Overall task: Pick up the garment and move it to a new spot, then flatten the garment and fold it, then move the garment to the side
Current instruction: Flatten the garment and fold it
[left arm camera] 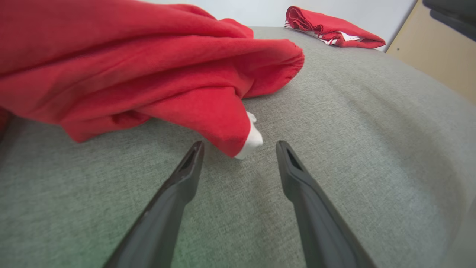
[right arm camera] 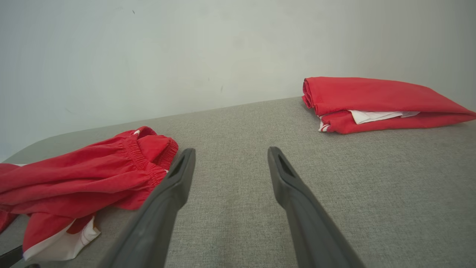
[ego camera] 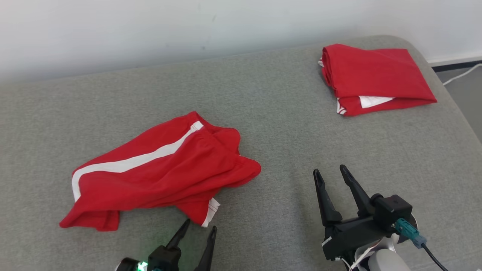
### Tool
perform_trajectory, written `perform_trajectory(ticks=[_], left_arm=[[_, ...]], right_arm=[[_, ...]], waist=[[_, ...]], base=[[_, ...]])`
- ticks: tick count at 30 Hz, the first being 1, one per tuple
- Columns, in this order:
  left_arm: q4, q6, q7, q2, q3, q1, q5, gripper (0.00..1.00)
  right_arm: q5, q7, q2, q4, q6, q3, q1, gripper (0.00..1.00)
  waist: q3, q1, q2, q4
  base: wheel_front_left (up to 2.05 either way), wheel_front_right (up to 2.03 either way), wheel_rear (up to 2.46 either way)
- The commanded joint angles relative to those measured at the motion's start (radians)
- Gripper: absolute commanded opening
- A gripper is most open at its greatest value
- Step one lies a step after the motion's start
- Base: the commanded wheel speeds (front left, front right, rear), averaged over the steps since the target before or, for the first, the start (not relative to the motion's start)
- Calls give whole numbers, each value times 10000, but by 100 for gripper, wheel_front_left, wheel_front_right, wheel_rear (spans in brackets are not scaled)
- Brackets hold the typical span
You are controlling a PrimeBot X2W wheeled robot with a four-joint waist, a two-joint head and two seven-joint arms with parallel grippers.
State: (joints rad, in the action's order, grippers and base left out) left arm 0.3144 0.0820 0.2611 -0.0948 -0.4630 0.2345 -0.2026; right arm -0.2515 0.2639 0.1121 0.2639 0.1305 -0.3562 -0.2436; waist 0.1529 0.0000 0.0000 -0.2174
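Observation:
My left gripper is to pinch the garment next by its white-trimmed hem corner (ego camera: 211,212), which sticks out while the crumpled red cloth (ego camera: 180,180) lies slack.
The garment (ego camera: 158,169) is a pair of red shorts with a white side stripe, lying crumpled on the grey padded surface (ego camera: 263,113) at left of centre. Its white-trimmed leg hem (left arm camera: 250,139) lies just ahead of my left gripper (ego camera: 200,225) (left arm camera: 240,147), which is open and holds nothing, low at the front edge. My right gripper (ego camera: 330,170) (right arm camera: 230,150) hovers open and empty to the right of the garment (right arm camera: 93,175), over bare fabric.
A second red garment (ego camera: 372,79) (right arm camera: 372,102) (left arm camera: 331,28) lies folded at the far right corner. A white wall backs the surface. Floor and a white cable (ego camera: 461,75) lie beyond the rounded right edge.

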Motion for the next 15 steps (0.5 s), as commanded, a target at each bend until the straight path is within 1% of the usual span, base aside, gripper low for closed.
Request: perform_trajectory(ticks=[1, 7, 8, 9, 13, 15], left_arm=[[146, 87, 57, -30, 73, 191, 119, 100], [562, 229, 57, 135, 379, 515, 259, 100], [607, 248, 57, 162, 464, 573, 267, 61], [697, 217, 57, 176, 515, 573, 285, 0], [864, 198, 59, 199, 716, 661, 376, 0], [590, 95, 59, 160, 876, 522, 456, 0]], right_arm=[[-52, 3, -8, -47, 5, 14, -132, 100], [-83, 2, 12, -30, 5, 8, -200, 100], [-83, 2, 16, -30, 5, 11, -206, 100], [-80, 2, 18, -30, 5, 19, -209, 100], [5, 2, 36, -16, 5, 115, -120, 100], [40, 4, 51, 1, 5, 149, 37, 100]], waist=[[160, 0, 0, -236], [241, 0, 0, -441], [247, 0, 0, -450], [248, 0, 0, -453], [197, 0, 0, -327], [72, 0, 0, -52]], base=[[0, 0, 0], [0, 0, 0], [0, 0, 0], [0, 0, 0], [0, 0, 0], [0, 0, 0]])
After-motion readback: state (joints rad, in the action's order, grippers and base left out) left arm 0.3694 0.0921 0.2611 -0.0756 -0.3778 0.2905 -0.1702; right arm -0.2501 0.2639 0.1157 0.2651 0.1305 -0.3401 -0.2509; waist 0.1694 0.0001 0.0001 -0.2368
